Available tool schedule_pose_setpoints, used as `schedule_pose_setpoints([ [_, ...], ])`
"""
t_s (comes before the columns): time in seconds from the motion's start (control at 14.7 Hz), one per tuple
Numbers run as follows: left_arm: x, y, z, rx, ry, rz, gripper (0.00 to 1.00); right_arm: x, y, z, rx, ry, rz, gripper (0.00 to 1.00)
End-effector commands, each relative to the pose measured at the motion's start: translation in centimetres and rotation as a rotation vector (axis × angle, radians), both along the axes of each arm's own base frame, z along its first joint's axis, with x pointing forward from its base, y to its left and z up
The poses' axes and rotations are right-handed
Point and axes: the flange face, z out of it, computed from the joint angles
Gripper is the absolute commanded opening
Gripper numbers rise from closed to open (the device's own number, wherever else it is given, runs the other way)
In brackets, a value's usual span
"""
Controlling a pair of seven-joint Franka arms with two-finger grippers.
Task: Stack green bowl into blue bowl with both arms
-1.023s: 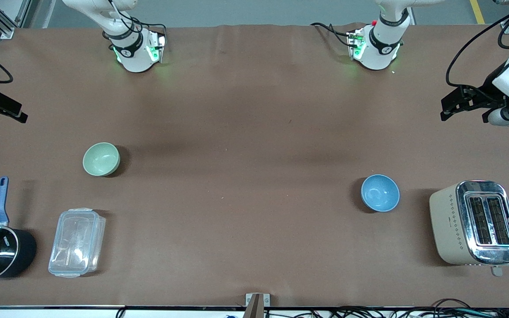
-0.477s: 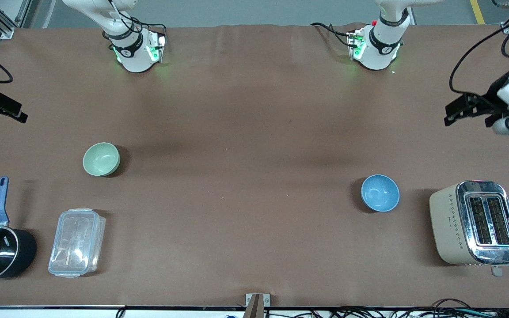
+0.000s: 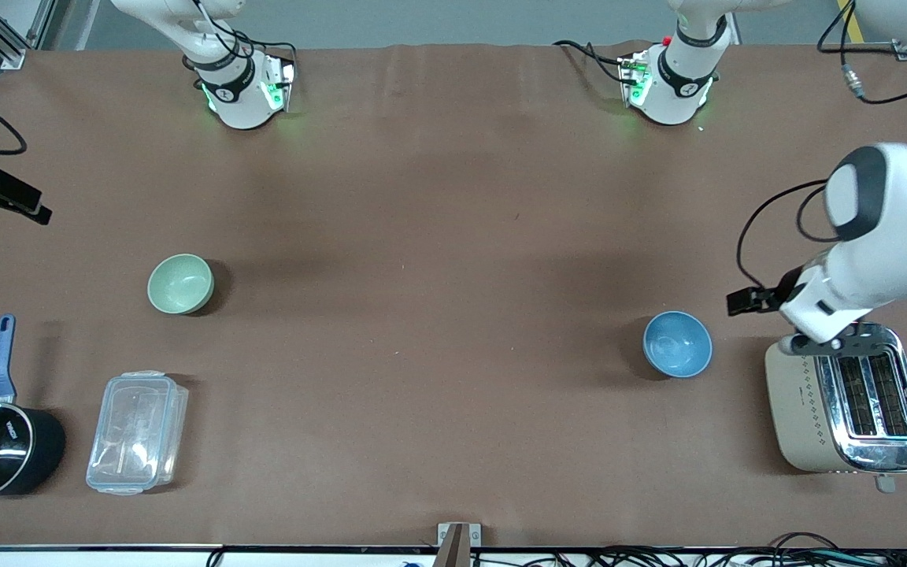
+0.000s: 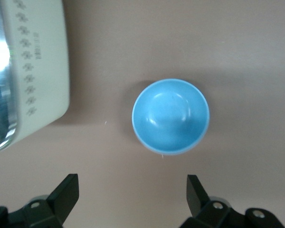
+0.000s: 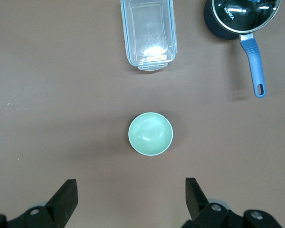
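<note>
My left gripper grabs the blue bowl by its rim next. Then it brings that bowl over for the green bowl (image 3: 179,283) to stack into.
The green bowl (image 3: 179,283) sits upright and empty on the brown table toward the right arm's end. It also shows in the right wrist view (image 5: 150,134). The blue bowl (image 3: 677,344) sits upright and empty toward the left arm's end, beside the toaster, and shows in the left wrist view (image 4: 170,116). My left gripper (image 3: 743,302) hangs open and empty over the table close to the blue bowl, fingers wide apart (image 4: 131,190). My right gripper (image 3: 24,203) is open and empty (image 5: 129,192), high over the table's edge at the right arm's end, well away from the green bowl.
A beige and chrome toaster (image 3: 847,398) stands beside the blue bowl, partly under the left arm. A clear lidded plastic container (image 3: 137,431) and a black saucepan with a blue handle (image 3: 1,449) lie nearer to the front camera than the green bowl.
The left arm has swung in from the table's end and come down beside the blue bowl, over the toaster's edge. The right arm has hardly moved. Both bowls are unmoved.
</note>
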Motion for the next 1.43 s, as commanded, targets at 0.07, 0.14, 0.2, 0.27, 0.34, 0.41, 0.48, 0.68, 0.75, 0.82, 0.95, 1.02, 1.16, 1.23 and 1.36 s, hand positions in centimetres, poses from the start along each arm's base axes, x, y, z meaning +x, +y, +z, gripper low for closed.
schedule_pose_setpoints([
  [0.07, -0.6, 0.1, -7.3, 0.004, -0.003, 0.009, 1.0, 0.2, -0.8, -6.6, -0.006, 0.011, -0.007, 1.0],
  [0.14, -0.6, 0.1, -8.9, 0.001, 0.004, 0.009, 1.0, 0.2, -0.9, -8.2, -0.004, 0.022, -0.009, 1.0],
  [0.2, -0.4, 0.2, -10.2, -0.002, 0.009, 0.011, 1.0, 0.1, -0.9, -10.7, -0.004, 0.025, -0.01, 1.0],
  [0.27, -0.4, 0.2, -11.3, -0.004, 0.011, 0.012, 0.96, -0.2, -0.9, -12.9, -0.004, 0.02, -0.011, 1.0],
  [0.34, -0.2, 0.2, -12.0, -0.006, 0.005, 0.013, 0.93, -0.7, -0.8, -15.4, -0.003, 0.032, -0.012, 1.0],
  [0.41, -0.1, 0.2, -12.9, -0.008, 0.005, 0.015, 0.89, -1.2, -0.8, -17.5, -0.002, 0.037, -0.013, 1.0],
  [0.48, 0.0, 0.2, -13.8, -0.01, 0.008, 0.016, 0.87, -1.8, -0.6, -19.6, 0.0, 0.044, -0.013, 1.0],
  [0.68, 0.1, 0.2, -14.7, -0.011, 0.011, 0.013, 0.77, -2.9, -0.6, -24.7, -0.002, 0.049, -0.008, 1.0],
  [0.75, 0.3, 0.3, -15.0, -0.012, 0.012, 0.015, 0.69, -3.1, -0.9, -25.7, -0.001, 0.058, 0.003, 1.0],
  [0.82, 0.7, -0.1, -14.8, -0.013, 0.003, 0.012, 0.57, -3.1, -1.9, -26.7, 0.003, 0.076, 0.003, 1.0],
  [0.95, 1.2, -0.5, -15.1, -0.015, 0.0, 0.005, 0.35, -3.5, -4.3, -28.8, 0.012, 0.11, 0.009, 0.99],
  [1.02, 1.4, -0.6, -15.5, -0.018, 0.003, 0.007, 0.24, -3.8, -5.8, -29.8, 0.022, 0.12, 0.028, 0.99],
  [1.16, 1.5, -0.6, -15.8, -0.019, 0.006, 0.006, 0.05, -4.0, -7.9, -32.0, 0.037, 0.129, 0.066, 0.97],
  [1.23, 1.8, -0.8, -15.4, -0.02, 0.0, 0.004, 0.0, -4.2, -8.5, -33.3, 0.048, 0.146, 0.063, 0.97],
  [1.36, 2.4, -1.9, -13.8, -0.023, -0.014, -0.018, 0.0, -4.7, -9.2, -35.8, 0.081, 0.179, 0.08, 0.93],
])
